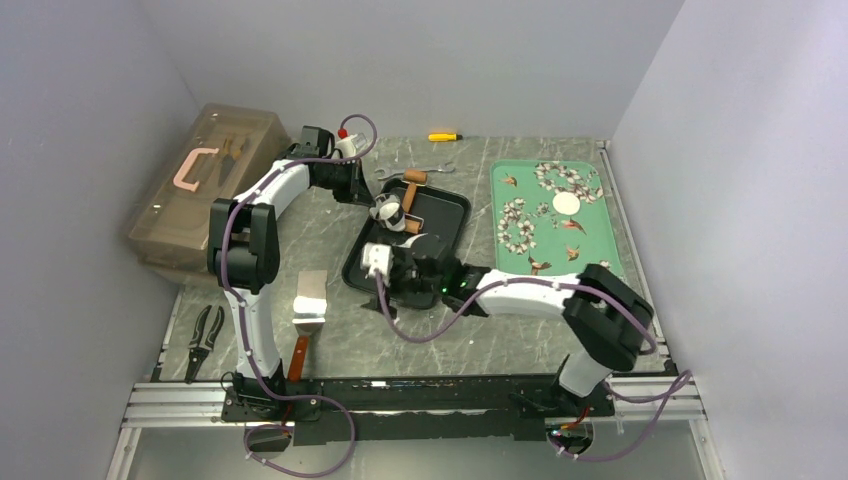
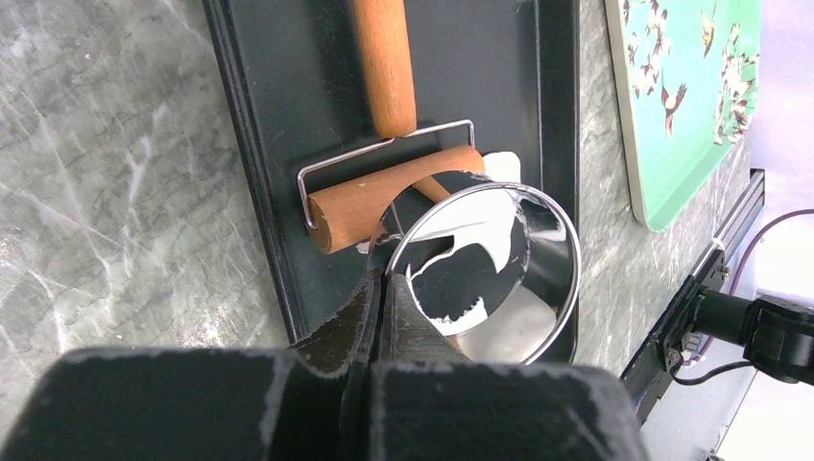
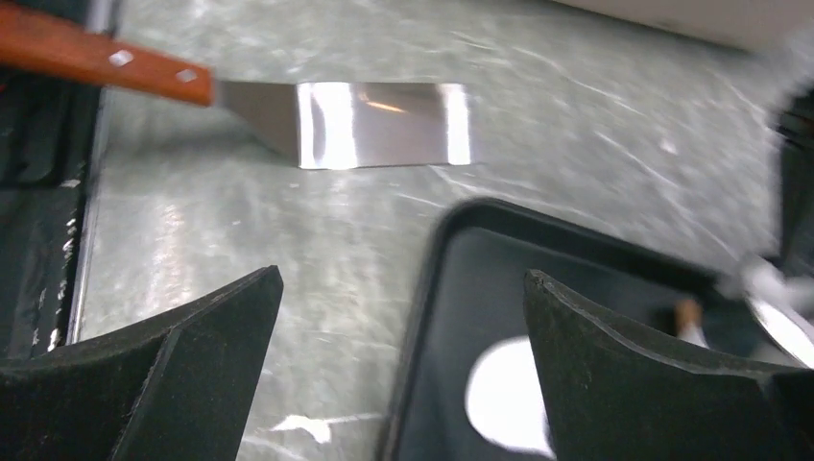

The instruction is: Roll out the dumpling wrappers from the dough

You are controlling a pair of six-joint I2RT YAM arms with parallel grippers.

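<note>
The metal spatula is next for my right gripper to grab by its wooden handle, close to the blade [image 1: 300, 348] [image 3: 157, 72], leaving the blade free to work under the dough.
My left gripper [image 2: 384, 279] is shut on the rim of a shiny metal ring cutter [image 2: 566, 288], held over the black tray [image 2: 259, 144]. The brown wooden roller [image 2: 374, 202] lies just beyond the ring. The dough [image 2: 503, 165] shows as a ragged white sheet beside the roller and under the ring. My right gripper [image 3: 401, 277] is open over the tray's near-left corner [image 3: 451, 288] with nothing between its fingers. The edge of the white dough sheet [image 3: 499, 394] lies on the tray by the right finger. A wrapper [image 1: 567, 204] rests on the green tray [image 1: 600, 250]. In the top view the left gripper [image 1: 388, 212] is above the black tray [image 1: 450, 205].
A metal spatula [image 1: 308, 305] with a wooden handle lies left of the black tray. Pliers [image 1: 205, 340] sit at the near left. A clear toolbox [image 1: 205, 185] stands at the far left. A wrench [image 1: 415, 168] and a yellow screwdriver [image 1: 444, 136] lie behind the tray.
</note>
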